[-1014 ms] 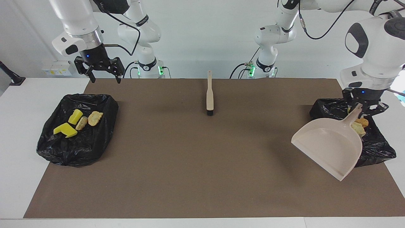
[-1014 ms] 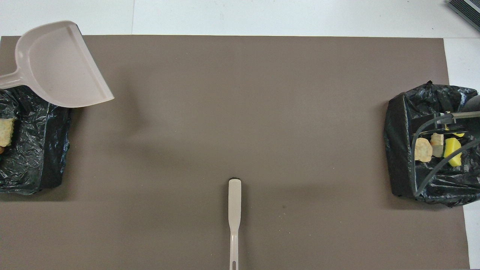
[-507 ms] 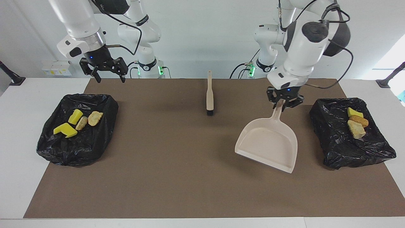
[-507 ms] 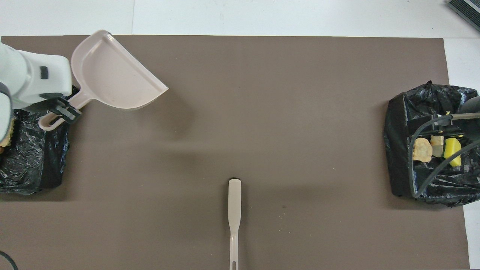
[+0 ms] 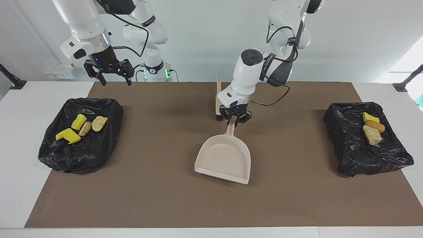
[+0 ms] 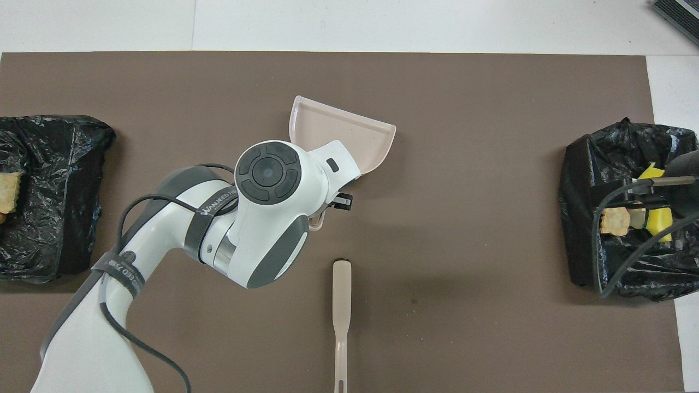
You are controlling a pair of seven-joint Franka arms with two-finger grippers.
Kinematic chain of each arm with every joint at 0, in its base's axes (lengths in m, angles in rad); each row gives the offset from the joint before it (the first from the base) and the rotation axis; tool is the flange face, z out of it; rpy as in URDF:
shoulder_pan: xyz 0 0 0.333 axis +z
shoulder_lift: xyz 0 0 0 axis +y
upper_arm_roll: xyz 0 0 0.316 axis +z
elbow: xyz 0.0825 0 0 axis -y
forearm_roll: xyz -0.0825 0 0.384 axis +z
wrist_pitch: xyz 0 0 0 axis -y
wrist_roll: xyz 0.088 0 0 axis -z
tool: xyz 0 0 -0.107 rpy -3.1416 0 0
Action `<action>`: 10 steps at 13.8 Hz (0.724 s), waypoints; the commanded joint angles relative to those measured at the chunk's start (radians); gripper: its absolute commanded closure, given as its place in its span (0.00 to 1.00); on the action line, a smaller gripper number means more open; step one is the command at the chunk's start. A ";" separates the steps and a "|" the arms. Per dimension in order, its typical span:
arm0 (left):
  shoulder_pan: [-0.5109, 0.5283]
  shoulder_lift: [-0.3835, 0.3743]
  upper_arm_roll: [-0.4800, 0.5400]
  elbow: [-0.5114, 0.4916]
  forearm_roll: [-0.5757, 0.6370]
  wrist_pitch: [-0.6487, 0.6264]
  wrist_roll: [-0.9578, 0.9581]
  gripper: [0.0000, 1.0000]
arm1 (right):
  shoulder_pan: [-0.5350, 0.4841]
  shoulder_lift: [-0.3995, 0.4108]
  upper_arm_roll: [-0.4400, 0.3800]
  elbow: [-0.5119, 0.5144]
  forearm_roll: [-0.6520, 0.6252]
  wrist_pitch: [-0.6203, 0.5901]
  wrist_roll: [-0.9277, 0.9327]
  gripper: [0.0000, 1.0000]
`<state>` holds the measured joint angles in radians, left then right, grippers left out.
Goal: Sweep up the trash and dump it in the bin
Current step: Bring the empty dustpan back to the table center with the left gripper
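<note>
The beige dustpan (image 6: pixel 355 128) hangs tilted above the brown mat and would fall if I opened now, so my left gripper should lower the dustpan about 5 cm first, then let go.
My left gripper (image 5: pixel 235 119) is shut on the handle of the empty beige dustpan (image 5: pixel 224 158), over the middle of the brown mat. The pan's lip points away from the robots, low at the mat. In the overhead view my left arm covers most of the dustpan's handle. The trash lies in two black-lined bins. Yellow sponge chunks (image 5: pixel 68 136) and tan lumps (image 5: pixel 99 123) are in the bin (image 5: pixel 82 152) at the right arm's end. Three bits (image 5: pixel 373 127) are in the bin (image 5: pixel 357 155) at the left arm's end. My right gripper (image 5: pixel 113 79) is open, empty and raised beside the first bin.
The beige black-bristled brush (image 5: pixel 219 99) lies on the brown mat (image 5: pixel 165 198), just nearer to the robots than the dustpan, bristles toward it; it also shows in the overhead view (image 6: pixel 341 305).
My left arm has carried the dustpan from over the bin at its own end of the table to the mat's middle and lowered it. My right gripper has shifted slightly.
</note>
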<state>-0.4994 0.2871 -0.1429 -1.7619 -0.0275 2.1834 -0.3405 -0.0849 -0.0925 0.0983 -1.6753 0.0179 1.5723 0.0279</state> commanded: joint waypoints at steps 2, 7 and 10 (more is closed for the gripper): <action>-0.027 0.043 0.020 0.001 -0.025 0.108 -0.025 1.00 | -0.009 -0.016 0.004 -0.014 0.016 -0.005 -0.002 0.00; -0.073 0.095 0.020 -0.004 -0.029 0.168 -0.104 1.00 | -0.006 -0.013 -0.002 -0.014 0.000 0.029 -0.009 0.00; -0.067 0.095 0.022 -0.007 -0.029 0.171 -0.123 0.85 | 0.002 -0.012 0.000 -0.018 0.014 0.072 -0.008 0.00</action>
<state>-0.5583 0.3897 -0.1406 -1.7619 -0.0406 2.3339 -0.4453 -0.0821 -0.0924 0.0965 -1.6754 0.0177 1.6022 0.0278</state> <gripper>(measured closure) 0.687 0.000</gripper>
